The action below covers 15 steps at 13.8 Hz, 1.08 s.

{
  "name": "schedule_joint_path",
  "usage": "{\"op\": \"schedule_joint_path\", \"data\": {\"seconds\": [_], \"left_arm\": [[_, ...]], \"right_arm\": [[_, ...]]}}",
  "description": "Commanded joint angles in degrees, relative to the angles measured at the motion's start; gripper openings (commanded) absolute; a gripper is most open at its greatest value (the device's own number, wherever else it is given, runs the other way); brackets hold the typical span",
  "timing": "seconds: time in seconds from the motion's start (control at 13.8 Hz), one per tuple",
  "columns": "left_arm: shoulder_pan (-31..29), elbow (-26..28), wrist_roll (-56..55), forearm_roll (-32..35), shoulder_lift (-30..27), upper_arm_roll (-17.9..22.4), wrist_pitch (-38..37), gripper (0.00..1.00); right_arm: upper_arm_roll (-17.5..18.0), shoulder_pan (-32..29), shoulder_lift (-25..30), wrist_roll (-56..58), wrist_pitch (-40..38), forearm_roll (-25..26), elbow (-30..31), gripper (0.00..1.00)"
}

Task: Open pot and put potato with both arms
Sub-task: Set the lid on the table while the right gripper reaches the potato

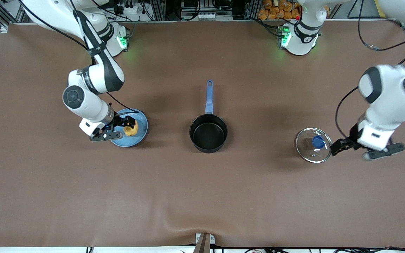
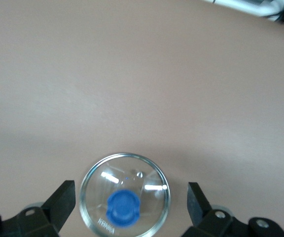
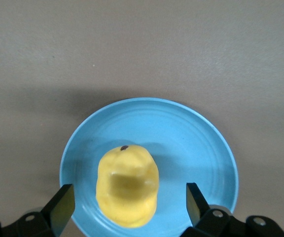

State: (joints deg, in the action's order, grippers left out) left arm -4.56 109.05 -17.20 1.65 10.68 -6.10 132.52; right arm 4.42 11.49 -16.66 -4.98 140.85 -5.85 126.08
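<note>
The yellow potato [image 1: 130, 129] is below my right gripper's fingers, with blue plate [image 1: 142, 123] showing between them, so my right gripper should lower first and then close on the potato.
The black pot [image 1: 208, 133] stands open in the middle of the table, its blue handle [image 1: 209, 96] pointing toward the robots' bases. Its glass lid [image 1: 313, 144] with blue knob [image 1: 317, 141] lies flat on the table toward the left arm's end. My left gripper [image 1: 336, 146] is open and empty well above the lid [image 2: 132, 177]. The yellow potato [image 1: 130, 129] lies on a blue plate [image 1: 142, 123]. My right gripper [image 1: 127, 126] is open, its fingers above the potato [image 3: 127, 185], without touching it.
The blue plate [image 3: 191, 143] sits toward the right arm's end of the brown table. Cables hang from both arms. Orange items [image 1: 280, 8] are stacked off the table by the left arm's base.
</note>
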Motion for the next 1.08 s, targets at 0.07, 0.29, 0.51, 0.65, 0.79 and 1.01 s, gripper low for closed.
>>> {"op": "schedule_joint_path", "data": {"seconds": [0.07, 0.29, 0.51, 0.65, 0.79, 1.01], "left_arm": [[-0.63, -9.11, 1.37, -1.12, -5.21, -2.25, -17.70, 1.00], [-0.36, -10.70, 1.11, -1.92, -10.14, -3.30, -24.48, 1.00], [-0.63, -15.96, 1.38, -3.05, -11.38, -3.40, -34.66, 1.00], [0.42, -17.82, 1.38, -3.23, -11.56, -2.52, -39.08, 1.00], [4.01, -18.79, 1.73, -3.15, -11.56, 1.85, -43.73, 1.00], [3.77, -21.16, 2.26, -3.15, -11.47, 2.14, -49.01, 1.00]], "right_arm": [[-0.29, 1.43, -1.62, -0.30, 4.33, -0.66, 1.62, 1.00], [-0.29, 1.43, -2.41, 0.50, 4.52, -0.39, 2.41, 1.00], [-0.29, 1.43, -2.59, 0.58, 4.43, -0.22, 3.03, 0.93], [-0.29, 1.51, -2.68, 0.67, 4.52, -0.13, 3.03, 0.79], [-0.38, 1.51, -3.29, 0.67, 5.13, -0.13, 3.20, 0.79], [-0.29, 1.86, -4.00, 2.94, 6.63, 0.31, 3.56, 0.51]]}}
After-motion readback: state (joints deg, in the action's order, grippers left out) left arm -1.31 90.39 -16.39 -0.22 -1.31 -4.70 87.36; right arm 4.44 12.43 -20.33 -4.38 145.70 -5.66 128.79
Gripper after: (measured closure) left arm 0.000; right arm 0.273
